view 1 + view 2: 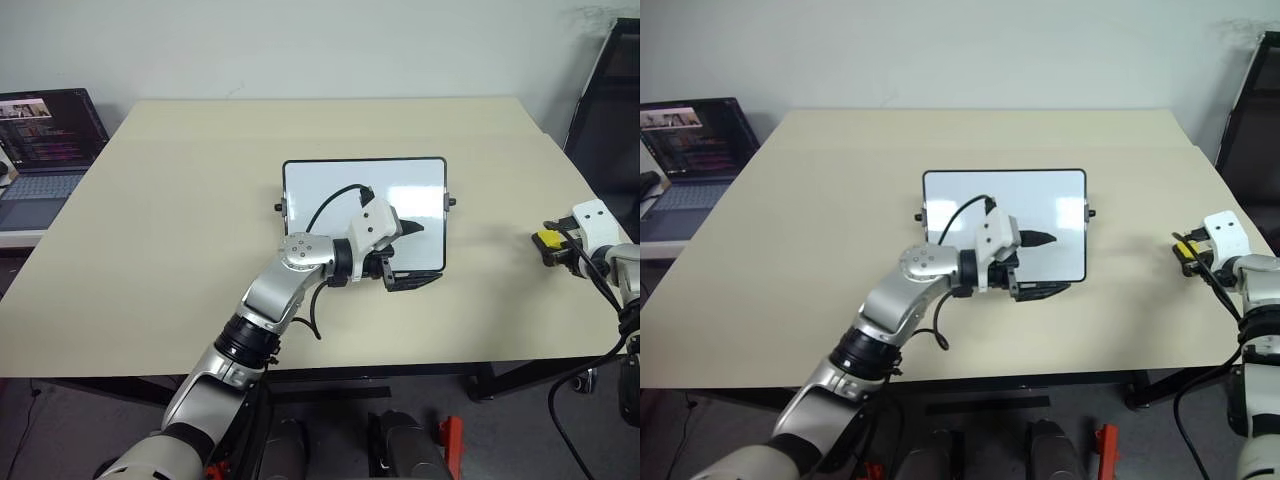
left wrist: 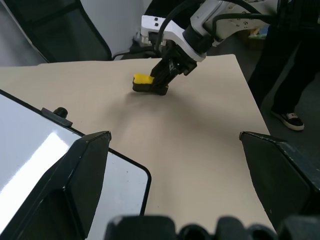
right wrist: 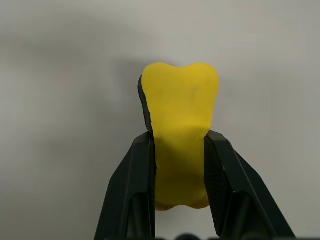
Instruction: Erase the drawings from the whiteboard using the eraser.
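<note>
The yellow eraser [image 3: 180,105] is low at the beige tabletop, and its shadow is close beside it. It is time for my right gripper to open.
The whiteboard [image 1: 340,185] stands propped at a tilt at the middle of the table, glossy white with a black frame and side knobs. The drawings are out of view: the bare part of the board shows white and glare, and my left arm covers part of it. My left gripper [image 1: 420,255] hovers open over the board's near right corner [image 2: 130,165], pointing right, with nothing between its fingers. Far to the right, near the table's right edge, my right gripper [image 1: 552,246] is shut on the yellow eraser [image 3: 180,105]. The eraser [image 2: 142,81] is low by the tabletop.
An open laptop [image 1: 45,140] stands off the table's left side. A black frame [image 1: 610,110] stands beyond the right edge. A person's dark trouser legs and a shoe [image 2: 292,120] are past the right edge. Bare beige tabletop [image 1: 180,230] surrounds the board.
</note>
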You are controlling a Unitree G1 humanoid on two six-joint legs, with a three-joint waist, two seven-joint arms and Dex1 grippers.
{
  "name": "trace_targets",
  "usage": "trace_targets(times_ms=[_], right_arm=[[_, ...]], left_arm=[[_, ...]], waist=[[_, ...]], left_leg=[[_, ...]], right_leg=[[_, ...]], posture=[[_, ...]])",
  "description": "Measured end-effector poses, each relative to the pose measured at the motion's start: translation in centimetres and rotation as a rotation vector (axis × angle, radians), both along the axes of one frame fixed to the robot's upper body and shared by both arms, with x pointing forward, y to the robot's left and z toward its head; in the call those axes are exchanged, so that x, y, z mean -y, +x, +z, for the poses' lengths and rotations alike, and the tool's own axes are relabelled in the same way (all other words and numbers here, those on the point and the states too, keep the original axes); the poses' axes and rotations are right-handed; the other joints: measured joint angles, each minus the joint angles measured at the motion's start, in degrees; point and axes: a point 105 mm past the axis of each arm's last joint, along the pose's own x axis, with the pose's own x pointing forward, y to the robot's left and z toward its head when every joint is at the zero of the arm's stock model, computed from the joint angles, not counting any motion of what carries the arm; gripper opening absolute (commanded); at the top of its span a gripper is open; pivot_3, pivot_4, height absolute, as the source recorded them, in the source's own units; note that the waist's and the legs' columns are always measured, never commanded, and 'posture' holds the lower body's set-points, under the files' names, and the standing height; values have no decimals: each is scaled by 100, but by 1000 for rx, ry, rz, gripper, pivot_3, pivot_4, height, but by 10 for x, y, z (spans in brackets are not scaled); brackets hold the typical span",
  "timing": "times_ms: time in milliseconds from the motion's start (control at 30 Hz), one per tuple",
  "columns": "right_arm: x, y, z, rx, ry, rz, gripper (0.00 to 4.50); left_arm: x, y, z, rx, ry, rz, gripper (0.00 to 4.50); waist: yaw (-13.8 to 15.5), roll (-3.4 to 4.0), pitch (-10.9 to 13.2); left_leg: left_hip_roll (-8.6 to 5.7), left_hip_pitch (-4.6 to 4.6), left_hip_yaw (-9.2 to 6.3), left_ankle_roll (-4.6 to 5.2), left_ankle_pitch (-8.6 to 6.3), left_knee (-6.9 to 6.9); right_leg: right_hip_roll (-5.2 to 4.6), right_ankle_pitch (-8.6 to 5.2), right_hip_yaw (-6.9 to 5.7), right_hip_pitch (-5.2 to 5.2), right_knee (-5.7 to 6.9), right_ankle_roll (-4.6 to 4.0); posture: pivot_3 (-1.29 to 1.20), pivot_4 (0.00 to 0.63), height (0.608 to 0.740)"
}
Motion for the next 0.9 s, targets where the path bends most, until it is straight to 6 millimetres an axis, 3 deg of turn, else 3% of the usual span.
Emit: trace_targets(times_ms=[100, 133, 433, 600, 700, 833, 900], right_arm=[[1, 0, 0, -3, -7, -3, 971], [1, 0, -1, -5, -10, -4, 1677], [1, 2, -2, -23, -18, -6, 4491], [-5, 7, 8, -2, -4, 36, 4491], [-13, 16, 35, 95, -23, 89, 4491], [-41, 34, 89, 367, 8, 186, 4491], [-58, 41, 96, 460, 30, 221, 4491]], left_arm=[[-1, -1, -2, -7, 4, -1, 4500], [-1, -1, -3, -7, 4, -1, 4500], [-9, 1, -7, -11, 13, 32, 4500], [-28, 11, 2, 24, -5, 111, 4500], [-49, 20, 20, 59, -60, 199, 4500], [-107, 34, 66, 121, -209, 415, 4500], [-143, 41, 86, 163, -279, 560, 4500]], waist=[[2, 0, 0], [3, 0, 0], [-30, 0, 0], [-34, 0, 0], [-36, 0, 1], [-67, -5, 2], [-64, -10, 0]], left_leg=[[-1, -1, 0, 0, 0, 4], [-1, -2, 0, 0, 0, 5], [0, 3, 5, 0, 0, 6], [0, 2, 7, 0, 0, 6], [0, -1, 8, 0, 0, 6], [6, 0, 5, 0, 0, 5], [7, 0, 4, 0, 0, 6]], right_leg=[[0, 2, 0, 0, 0, 3], [0, 3, 1, 0, -1, 5], [2, 5, 8, 1, 0, 8], [1, 6, 11, 1, -1, 9], [1, 6, 11, -3, -1, 10], [6, 6, 9, -4, -2, 10], [6, 6, 7, -2, -2, 10]], posture=[[0, 150, 740], [0, 150, 740], [0, 150, 740], [0, 150, 740], [0, 150, 740], [0, 150, 740], [0, 150, 740]])
